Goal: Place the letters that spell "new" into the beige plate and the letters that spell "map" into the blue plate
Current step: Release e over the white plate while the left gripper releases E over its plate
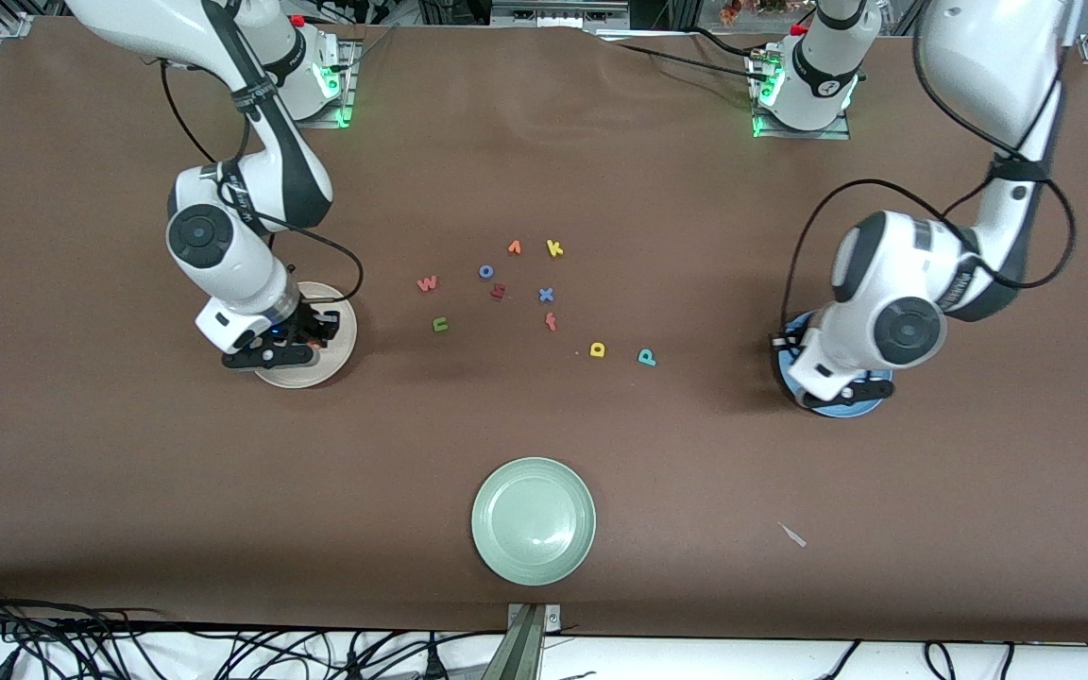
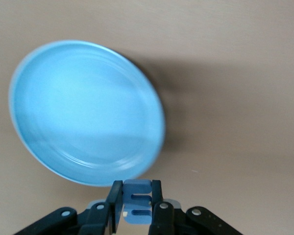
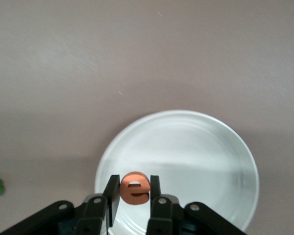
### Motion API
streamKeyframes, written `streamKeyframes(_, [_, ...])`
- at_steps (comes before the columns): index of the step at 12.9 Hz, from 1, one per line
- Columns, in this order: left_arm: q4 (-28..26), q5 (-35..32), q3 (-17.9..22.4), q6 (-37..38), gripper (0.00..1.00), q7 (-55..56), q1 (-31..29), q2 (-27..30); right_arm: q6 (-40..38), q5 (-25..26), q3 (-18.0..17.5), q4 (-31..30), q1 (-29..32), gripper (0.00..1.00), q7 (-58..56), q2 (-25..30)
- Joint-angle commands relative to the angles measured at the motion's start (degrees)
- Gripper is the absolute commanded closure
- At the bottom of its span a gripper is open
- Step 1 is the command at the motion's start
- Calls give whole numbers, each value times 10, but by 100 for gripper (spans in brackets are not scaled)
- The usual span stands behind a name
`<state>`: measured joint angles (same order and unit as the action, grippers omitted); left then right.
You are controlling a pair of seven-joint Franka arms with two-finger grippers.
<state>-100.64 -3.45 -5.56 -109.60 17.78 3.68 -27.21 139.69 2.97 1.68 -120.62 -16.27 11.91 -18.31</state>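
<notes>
I should move the m in my left gripper to the blue plate's middle [image 2: 87,113] before I release it, because the blue m [image 2: 137,201] is still above and short of that spot.
My right gripper [image 3: 134,185] is shut on the orange e [image 3: 135,190] and hangs over the beige plate [image 3: 196,156], which lies toward the right arm's end of the table [image 1: 310,372]. Over the rim of the blue plate [image 2: 88,112], my left gripper [image 2: 137,190] is shut on the blue m [image 2: 137,201]; that plate [image 1: 843,408] lies toward the left arm's end. On the table's middle lie the pinkish-red w [image 1: 427,283], green n [image 1: 440,325], yellow a [image 1: 598,350] and teal p [image 1: 646,357].
Among the letters also lie a blue o [image 1: 485,271], orange v [image 1: 514,247], yellow k [image 1: 554,248], dark red h [image 1: 498,292], blue x [image 1: 546,295] and orange f [image 1: 551,322]. A pale green plate [image 1: 533,534] lies nearer the front camera.
</notes>
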Motion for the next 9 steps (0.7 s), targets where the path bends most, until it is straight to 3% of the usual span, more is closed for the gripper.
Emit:
streamKeyframes(1, [-3,-39,-9,-31,100,-56,-38,-24,41,2,-3,-45,-5,23,3,13])
streamKeyframes(3, [-4,-46,-9,-68,96,-71,-51,-47,41,-2,-6,-40,-6,21,13,10])
streamKeyframes(4, [-5,-47,-8,-80,69,-76,-52,-54,41,-3,-16,-33,-6,21,40,6])
streamKeyframes(5, [-4,-53,-9,-79,10,-77,-53,-53,41,-2,-40,-22,-7,21,87,-3])
streamKeyframes(6, [-3,-53,-9,-75,0,-74,-52,-50,41,4,-67,-7,-8,21,142,-15])
streamKeyframes(9, [5,-20,-28,-74,0,-22,-42,-40,51,17,-84,22,-43,21,253,-55])
